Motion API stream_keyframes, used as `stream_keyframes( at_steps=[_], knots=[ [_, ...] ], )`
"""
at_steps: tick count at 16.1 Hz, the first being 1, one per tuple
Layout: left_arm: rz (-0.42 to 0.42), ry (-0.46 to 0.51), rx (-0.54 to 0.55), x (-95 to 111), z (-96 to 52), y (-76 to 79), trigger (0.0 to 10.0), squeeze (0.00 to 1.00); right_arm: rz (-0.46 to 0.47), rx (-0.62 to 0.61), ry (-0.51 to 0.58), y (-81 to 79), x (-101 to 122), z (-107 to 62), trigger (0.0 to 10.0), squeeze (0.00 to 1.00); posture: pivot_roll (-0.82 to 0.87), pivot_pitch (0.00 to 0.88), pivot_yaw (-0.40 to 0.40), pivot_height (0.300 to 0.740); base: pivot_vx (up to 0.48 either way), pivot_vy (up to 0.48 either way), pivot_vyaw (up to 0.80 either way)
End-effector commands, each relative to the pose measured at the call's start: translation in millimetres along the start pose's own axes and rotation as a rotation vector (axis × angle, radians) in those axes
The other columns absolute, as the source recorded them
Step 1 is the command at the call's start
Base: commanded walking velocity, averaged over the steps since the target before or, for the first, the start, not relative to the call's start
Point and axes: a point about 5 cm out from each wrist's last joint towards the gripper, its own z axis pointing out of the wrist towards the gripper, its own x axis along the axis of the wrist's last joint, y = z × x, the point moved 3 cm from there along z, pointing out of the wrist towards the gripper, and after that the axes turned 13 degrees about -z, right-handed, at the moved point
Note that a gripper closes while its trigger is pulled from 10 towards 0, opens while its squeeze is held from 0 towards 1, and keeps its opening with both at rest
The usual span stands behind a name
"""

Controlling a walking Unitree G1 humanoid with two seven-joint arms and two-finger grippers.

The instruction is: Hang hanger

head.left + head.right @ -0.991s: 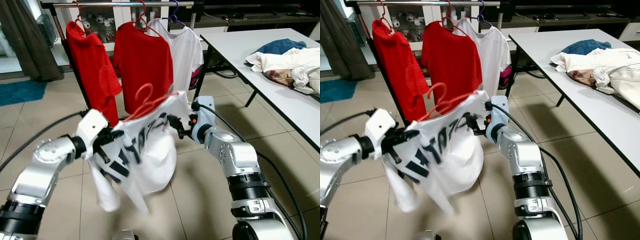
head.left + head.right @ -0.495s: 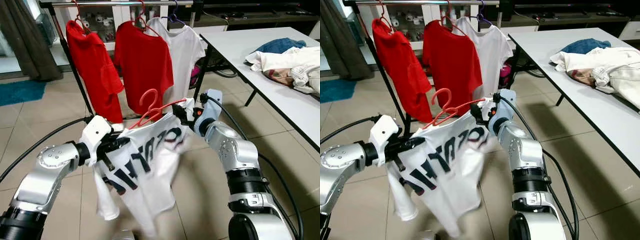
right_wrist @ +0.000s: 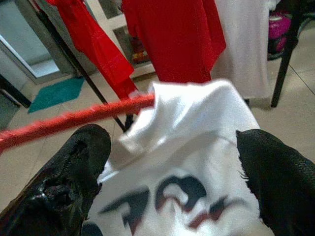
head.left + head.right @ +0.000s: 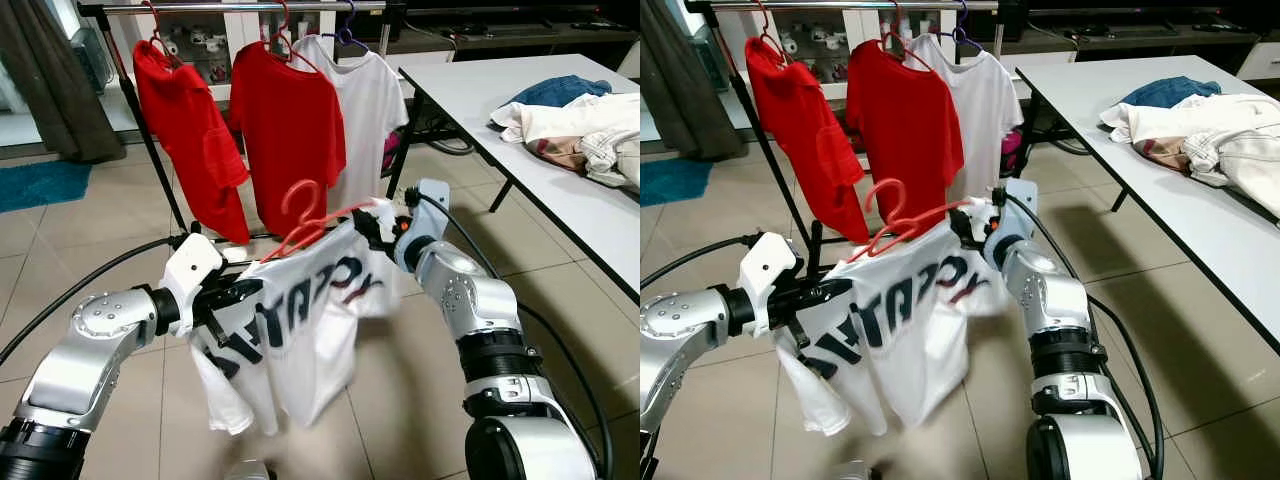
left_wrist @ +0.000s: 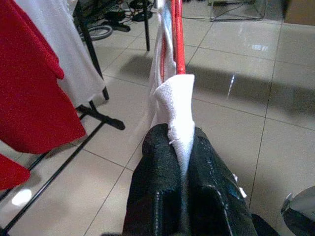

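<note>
The shirt hangs slack below the hanger's red arm [image 4: 335, 215], so the robot's right gripper will next grab the shirt by its shoulder fold [image 4: 376, 212] beside the collar.
A white T-shirt [image 4: 300, 320] with dark lettering hangs on a red hanger [image 4: 300, 205], held up between my two arms in front of the clothes rack. My left gripper [image 4: 245, 292] is shut on the shirt's left shoulder; the left wrist view shows its fingers [image 5: 157, 162] pinching a fold of white cloth under the hanger's red arm [image 5: 178, 34]. My right gripper [image 4: 368, 225] is at the shirt's other shoulder. In the right wrist view its fingers [image 3: 74, 162] stand wide apart, with the shoulder and the hanger's end [image 3: 98, 115] just beyond them.
The rack's rail [image 4: 240, 8] at the back carries two red shirts [image 4: 185, 130] [image 4: 290, 120] and a white shirt [image 4: 370, 100] on hangers. A white table [image 4: 470, 90] with a pile of clothes [image 4: 580, 125] stands to the right. Cables cross the tiled floor.
Both arms have spread the shirt out along the hanger. The hanger's hook now stands a little lower and the shirt's hem has swung left to right.
</note>
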Motion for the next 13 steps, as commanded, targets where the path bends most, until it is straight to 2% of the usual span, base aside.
stream_keyframes(
  at_steps=[1, 3, 4, 5, 6, 7, 8, 9, 10, 11, 12, 13],
  knots=[
    [0.024, 0.022, -0.017, 9.7, -2.2, 2.0, 0.0, 0.00, -0.019, -0.007, 0.001, 0.2, 1.6, 1.7, 9.2, 0.00, 0.06, 0.000, -0.003, 0.740, 0.000, 0.000, 0.00],
    [0.022, 0.023, -0.039, 11.2, -2.2, 4.6, 0.0, 0.00, 0.005, -0.004, 0.008, 0.5, 1.7, 2.8, 10.0, 0.00, 0.06, 0.000, 0.000, 0.740, 0.000, 0.000, 0.00],
    [0.022, 0.020, -0.048, 11.2, -2.3, 5.7, 0.0, 0.00, 0.038, 0.007, 0.025, -0.5, 4.3, 3.6, 10.0, 0.00, 0.06, 0.000, 0.001, 0.740, 0.000, 0.000, 0.00],
    [0.024, 0.017, -0.042, 11.1, -2.6, 4.7, 0.0, 0.00, 0.056, 0.007, 0.031, -0.4, 6.0, 3.9, 9.3, 0.00, 0.07, 0.000, 0.002, 0.740, 0.000, 0.000, 0.00],
    [0.025, 0.016, -0.040, 11.1, -2.6, 4.3, 0.0, 0.00, 0.055, 0.007, 0.031, -0.4, 6.0, 3.9, 9.3, 0.00, 0.07, 0.000, 0.002, 0.740, 0.000, 0.000, 0.00],
    [0.029, 0.015, -0.026, 11.5, -2.9, 1.9, 0.0, 0.00, 0.053, 0.006, 0.032, -0.4, 5.9, 4.0, 5.0, 0.00, 0.07, 0.000, 0.003, 0.740, 0.000, 0.000, 0.00],
    [0.031, 0.014, -0.013, 11.4, -3.1, -0.3, 0.0, 0.00, 0.052, 0.006, 0.034, -0.5, 6.1, 4.0, 4.6, 0.00, 0.07, 0.000, 0.003, 0.740, 0.000, 0.000, 0.00],
    [0.032, 0.013, -0.008, 11.4, -3.3, -1.2, 0.0, 0.00, 0.052, 0.006, 0.034, -0.5, 6.2, 4.2, 4.6, 0.00, 0.07, 0.000, 0.003, 0.740, 0.000, 0.000, 0.00],
    [0.034, 0.011, 0.004, 11.2, -3.7, -3.5, 0.0, 0.00, 0.051, 0.008, 0.036, -0.7, 6.2, 4.4, 5.1, 0.00, 0.07, 0.000, 0.004, 0.740, 0.000, 0.000, 0.00],
    [0.034, 0.010, 0.011, 11.1, -4.0, -4.5, 0.0, 0.00, 0.050, 0.009, 0.037, -0.9, 6.2, 4.4, 5.9, 0.00, 0.07, 0.000, 0.004, 0.740, 0.000, 0.000, 0.00],
    [0.036, 0.008, 0.018, 11.2, -4.5, -6.2, 0.0, 0.00, 0.050, 0.016, 0.038, -1.9, 6.4, 4.6, 7.2, 0.00, 0.07, 0.000, 0.004, 0.740, 0.000, 0.000, 0.00],
    [0.036, 0.008, 0.019, 11.3, -4.6, -6.5, 0.0, 0.00, 0.049, 0.018, 0.038, -2.2, 6.4, 4.6, 6.7, 0.00, 0.07, 0.000, 0.004, 0.740, 0.000, 0.000, 0.00]
  ],
)
